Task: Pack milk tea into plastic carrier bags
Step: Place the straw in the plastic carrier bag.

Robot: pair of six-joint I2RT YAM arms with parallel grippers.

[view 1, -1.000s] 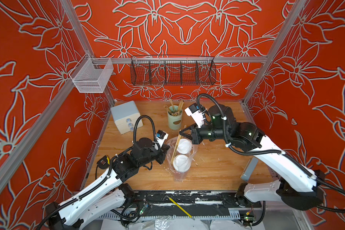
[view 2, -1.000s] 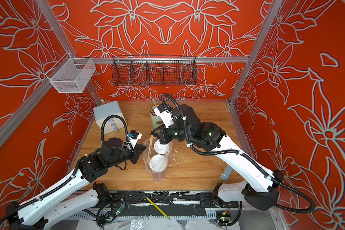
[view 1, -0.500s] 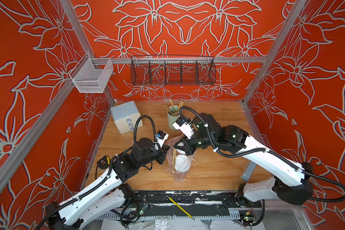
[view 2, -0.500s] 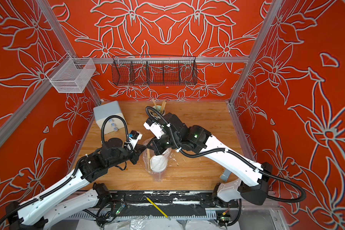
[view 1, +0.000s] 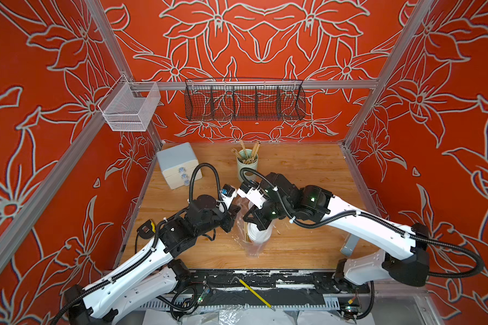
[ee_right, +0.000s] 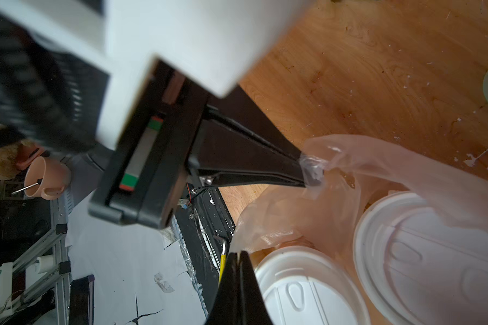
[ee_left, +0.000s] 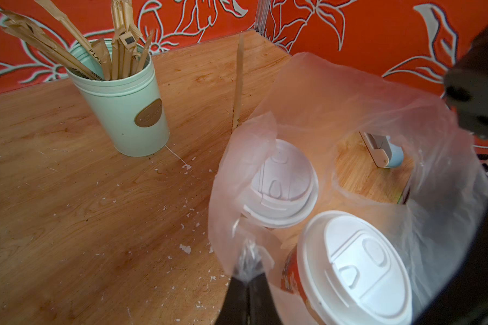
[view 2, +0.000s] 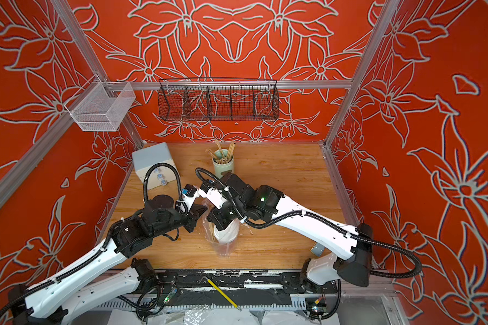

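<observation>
My left gripper opens now, since the bag [view 1: 251, 247] stands around both cups, so the bag's rim would remain beside the lids.
The plastic carrier bag [ee_left: 335, 92] stands open on the wooden table with both milk tea cups inside. The cream cup's white lid [ee_left: 279, 185] is farther from me, and the red cup [ee_left: 355, 267] is nearer. My left gripper [ee_left: 247, 277] is shut on a bunched bit of the bag's rim. My right gripper [ee_right: 238, 253] is shut with the bag's film drawn up to its tips, above the two lids [ee_right: 307, 292]. In both top views the two grippers [view 1: 235, 209] [view 1: 247, 218] nearly meet over the bag [view 1: 251, 247], and only one lid [view 2: 226, 233] shows.
A pale green holder of wrapped sticks [view 1: 247, 166] stands behind the bag. A grey drawer box [view 1: 178, 166] sits at the back left. One wrapped stick [ee_left: 238, 84] pokes up out of the bag. A small grey-blue object [view 1: 350, 244] lies at the right. A yellow tool [view 1: 254, 292] rests on the front rail.
My right gripper has swung left and forward over the cups, bringing its side of the bag close to the left gripper. It now hides the far lid. The left arm has stayed put.
</observation>
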